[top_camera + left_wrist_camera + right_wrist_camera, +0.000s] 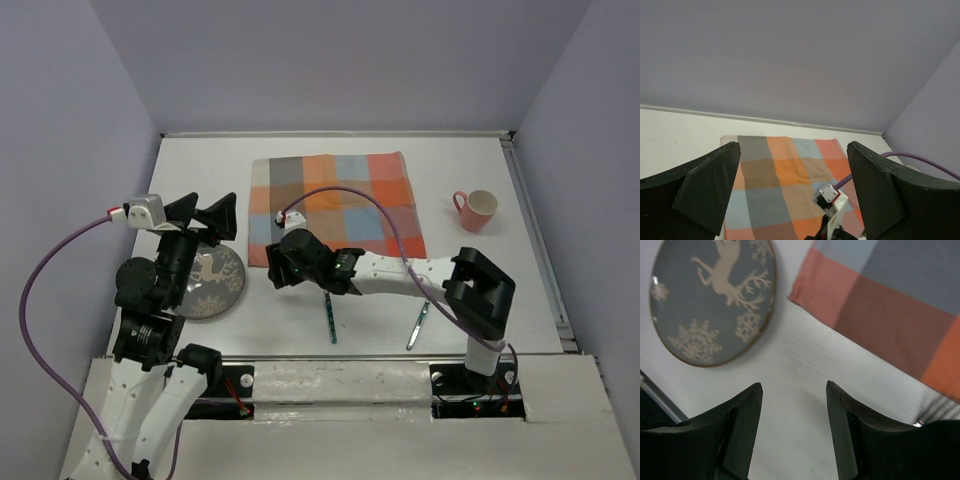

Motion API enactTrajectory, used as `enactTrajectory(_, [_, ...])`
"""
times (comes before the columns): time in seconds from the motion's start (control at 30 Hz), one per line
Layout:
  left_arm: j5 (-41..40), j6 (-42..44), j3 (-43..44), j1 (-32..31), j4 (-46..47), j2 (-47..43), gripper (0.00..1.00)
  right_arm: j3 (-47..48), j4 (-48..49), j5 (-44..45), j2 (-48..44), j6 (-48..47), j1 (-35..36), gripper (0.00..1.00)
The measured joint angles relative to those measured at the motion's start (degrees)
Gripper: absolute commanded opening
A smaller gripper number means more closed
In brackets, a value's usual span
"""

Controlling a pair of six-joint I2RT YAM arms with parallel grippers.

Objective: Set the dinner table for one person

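The plate's side with the deer pattern should stay free to take food, so my right gripper should next grab the rim of the grey plate [212,283] nearest the cloth.
The white dinner table [200,170] carries an orange-blue-grey checkered cloth [335,205] at its far middle. A grey plate [212,283] with a white deer pattern lies at the near left. A pink cup [477,209] stands at the right. Two thin utensils [330,318] [418,326] lie near the front edge. My left gripper [212,212] is open and empty, raised above the plate's far side. My right gripper [275,272] is open and empty, low over bare table [790,365] between the plate [715,295] and the cloth's near-left corner [880,305].
Grey walls close in the table on three sides. A purple cable loops from the right arm over the cloth. In the left wrist view the cloth [780,180] lies ahead between the open fingers [710,185], with the right arm's wrist camera [832,200] low in front.
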Motion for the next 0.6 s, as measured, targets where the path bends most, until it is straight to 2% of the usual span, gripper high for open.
enactTrajectory(0.13, [-3.13, 0.42, 0.0, -0.02, -0.2, -1.57, 0.99, 6.16, 7.37, -3.43, 7.87, 3.8, 0.0, 0.56])
enactTrajectory(0.27, [-4.61, 0.46, 0.0, -0.13, -0.44, -1.86, 0.99, 7.63, 13.27, -5.84, 13.38, 9.42, 0.0, 0.56])
enactTrajectory(0.6, [-5.05, 0.46, 0.0, -0.81, -0.83, -1.9, 0.99, 10.36, 20.24, -10.01, 21.94, 19.67, 0.0, 0.54])
